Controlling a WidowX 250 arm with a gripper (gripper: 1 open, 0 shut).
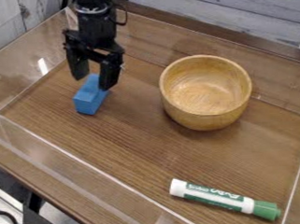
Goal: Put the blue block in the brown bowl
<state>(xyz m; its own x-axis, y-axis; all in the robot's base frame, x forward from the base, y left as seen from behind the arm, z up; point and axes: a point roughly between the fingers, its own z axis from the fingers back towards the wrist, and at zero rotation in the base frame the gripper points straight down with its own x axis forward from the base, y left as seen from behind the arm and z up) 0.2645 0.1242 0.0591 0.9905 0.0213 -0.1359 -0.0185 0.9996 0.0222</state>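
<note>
The blue block needs to go in the brown bowl (207, 91), so my gripper will next grab the block by its end (96, 86).
The blue block (90, 96) lies on the wooden table at the left, its long side running away from the camera. My gripper (93, 73) points straight down just over the block's far end, open, with its two black fingers (77, 67) spread wider than the block and nothing held between them. The far tip of the block is partly covered by the fingers. The brown bowl (207, 91) stands empty to the right of the block, about a bowl's width away.
A green-and-white marker (224, 197) lies near the front right. A clear plastic wall (16, 129) borders the wooden table (141, 152) on the left and front. Pale planks run behind the table at the back right.
</note>
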